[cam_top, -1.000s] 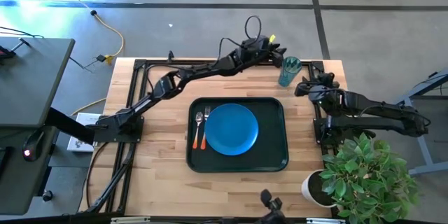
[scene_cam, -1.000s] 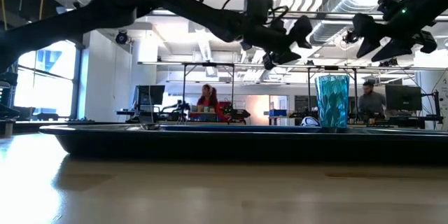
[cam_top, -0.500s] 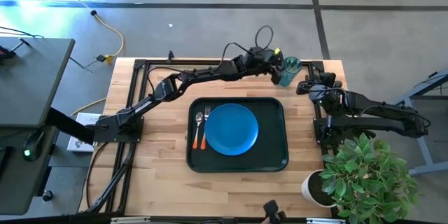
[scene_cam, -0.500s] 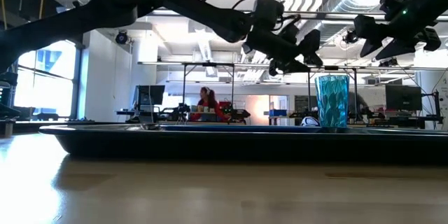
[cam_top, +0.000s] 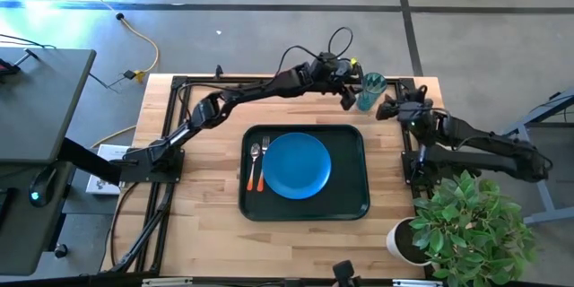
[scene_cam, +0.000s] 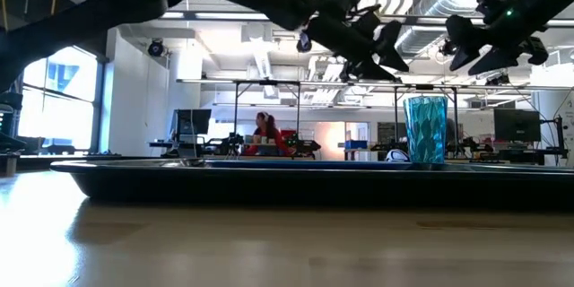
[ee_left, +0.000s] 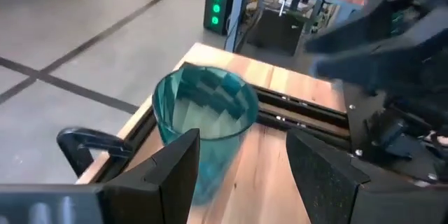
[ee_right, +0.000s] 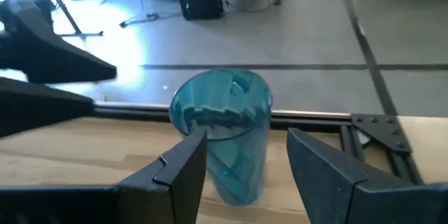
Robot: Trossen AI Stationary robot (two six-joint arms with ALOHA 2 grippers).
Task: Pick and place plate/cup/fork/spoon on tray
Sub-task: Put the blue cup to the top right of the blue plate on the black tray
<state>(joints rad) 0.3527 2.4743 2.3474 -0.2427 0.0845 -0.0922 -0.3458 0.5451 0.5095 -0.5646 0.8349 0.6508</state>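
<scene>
Next, my right gripper grabs the teal cup by its rim (cam_top: pixel 375 79) and sets it on the tray beside the plate (cam_top: pixel 296 165).
The teal cup (cam_top: pixel 369 91) stands upright on its base on the table's far right part, outside the tray (cam_top: pixel 305 211). The blue plate (cam_top: pixel 296 165) lies in the tray. The fork and the spoon (cam_top: pixel 258 165) lie side by side left of the plate; I cannot tell which is which. My left gripper (cam_top: pixel 349 91) is open just left of the cup and higher than its rim (scene_cam: pixel 381 49); the cup shows ahead of its fingers (ee_left: pixel 203 115). My right gripper (cam_top: pixel 387 107) is open at the cup's near right, also above it (scene_cam: pixel 471 45).
A potted plant (cam_top: pixel 462 224) stands at the table's near right corner. Black frame rails (cam_top: pixel 269 79) run along the table's far edge. Bare wood lies between the tray and the cup.
My left gripper has swung from the table's far edge toward the cup, dipped, then risen a little, and now stands beside the cup. It has stayed open. My right gripper has edged slightly toward the cup. The cup has not moved.
</scene>
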